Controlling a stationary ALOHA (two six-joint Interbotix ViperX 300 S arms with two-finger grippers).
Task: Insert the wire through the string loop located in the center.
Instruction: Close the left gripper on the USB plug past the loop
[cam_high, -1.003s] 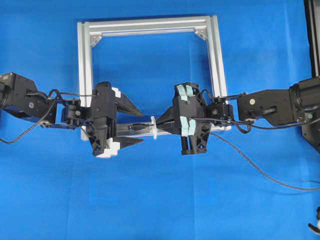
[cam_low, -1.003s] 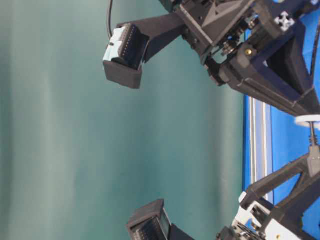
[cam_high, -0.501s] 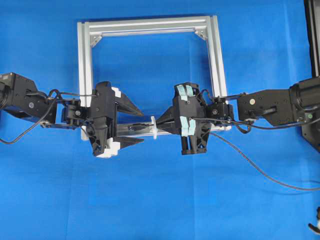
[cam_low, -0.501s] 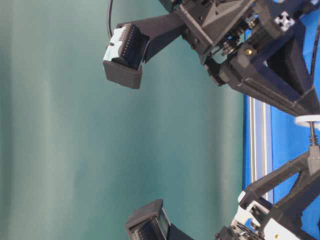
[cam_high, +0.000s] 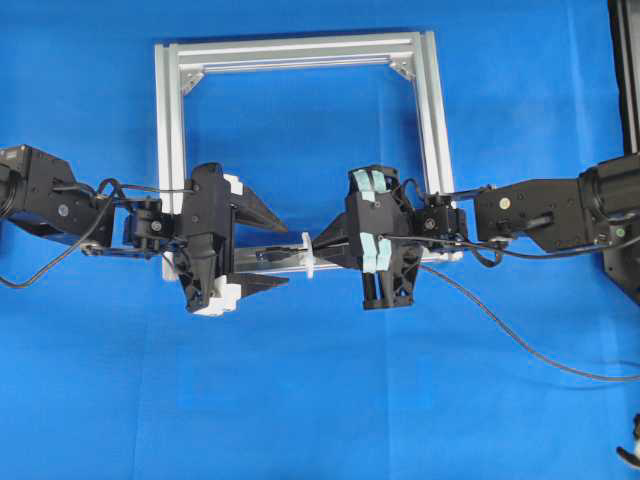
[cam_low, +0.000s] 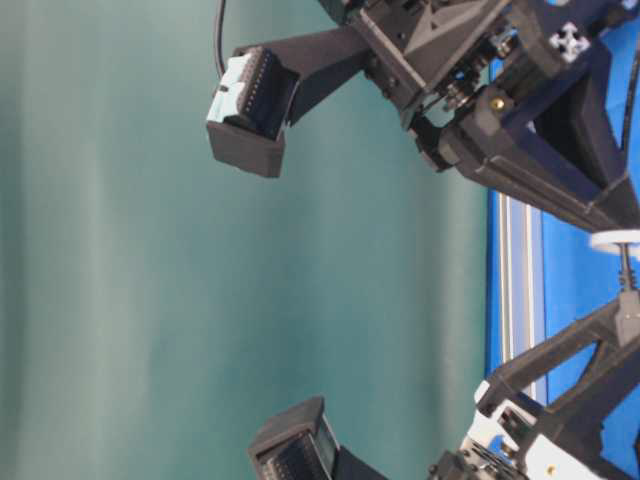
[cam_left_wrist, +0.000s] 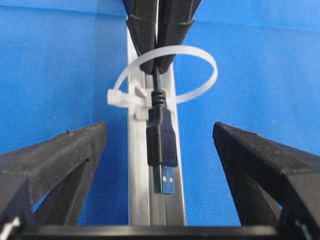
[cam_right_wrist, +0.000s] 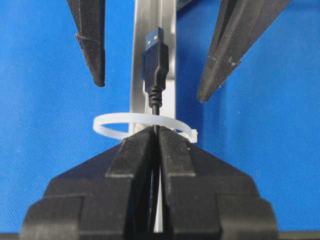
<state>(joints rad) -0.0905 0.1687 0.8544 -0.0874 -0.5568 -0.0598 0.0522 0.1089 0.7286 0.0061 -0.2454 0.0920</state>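
My left gripper grabs the wire by its black plug body (cam_high: 273, 255) (cam_left_wrist: 161, 137) next, since the white cable-tie loop and my right gripper crowd the wire behind.
The wire (cam_left_wrist: 161, 142) ends in a black USB plug with a metal tip, and it lies along the near rail of the silver frame (cam_high: 170, 130). It passes through the white cable-tie loop (cam_left_wrist: 212, 67), with the plug on the left arm's side. My right gripper (cam_right_wrist: 155, 131) is shut on the wire just behind the cable-tie loop (cam_right_wrist: 107, 125). My left gripper (cam_left_wrist: 159, 127) is open, one finger on each side of the plug without touching it. From overhead, the left gripper (cam_high: 284, 253) and right gripper (cam_high: 318, 245) face each other across the cable-tie loop (cam_high: 309, 255).
The wire's slack (cam_high: 520, 335) trails from the right arm to the right edge of the blue cloth. A dark post (cam_high: 625, 70) stands at the right border. A small black-and-white object (cam_high: 630, 450) sits in the bottom right corner.
Almost nothing differs. The left arm has drifted very slightly in the table-level view. The plug, the loop and both grippers stand as before.
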